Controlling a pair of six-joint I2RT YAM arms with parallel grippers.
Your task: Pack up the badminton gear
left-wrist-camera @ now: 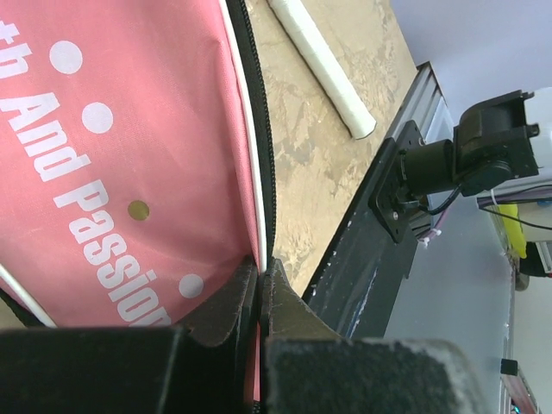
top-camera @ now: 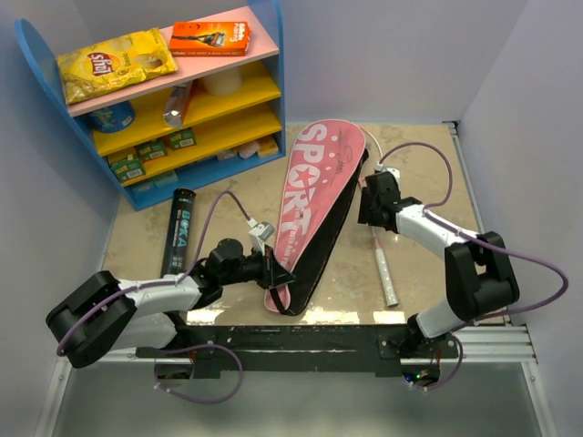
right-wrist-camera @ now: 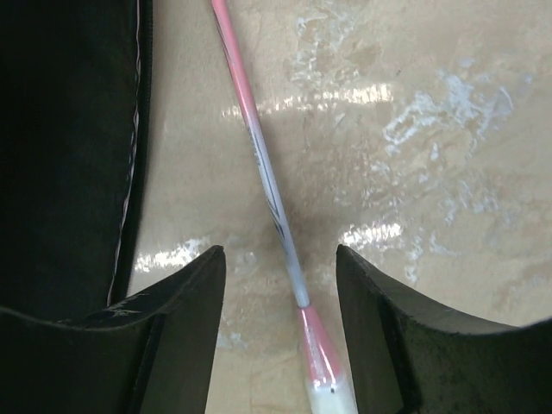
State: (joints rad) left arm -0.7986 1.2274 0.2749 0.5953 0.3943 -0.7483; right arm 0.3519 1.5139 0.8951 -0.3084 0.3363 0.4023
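My right gripper's fingers are still above the racket's slanted stem, so it is too early to close. My right gripper should move about 5 cm outward and lower about 4 cm first, then close on the racket's stem.
The pink "SPORT" racket cover (top-camera: 310, 196) lies slanted mid-table, its black-edged side lifted open. My left gripper (top-camera: 281, 276) is shut on the cover's narrow lower end; the left wrist view shows the pink cloth and zip edge (left-wrist-camera: 256, 216) pinched between the jaws. My right gripper (top-camera: 372, 214) is open, its jaws above the racket's thin pale shaft (right-wrist-camera: 267, 185), not touching it. The racket's white grip (top-camera: 386, 273) lies on the table below. The long black tube (top-camera: 178, 232) lies at the left. No shuttlecocks are in view.
A blue shelf unit (top-camera: 264, 55) stands at the back left with a yellow chip bag (top-camera: 114, 62), an orange box (top-camera: 209, 38) and small goods. The black base rail (top-camera: 301, 337) runs along the near edge. Walls close both sides.
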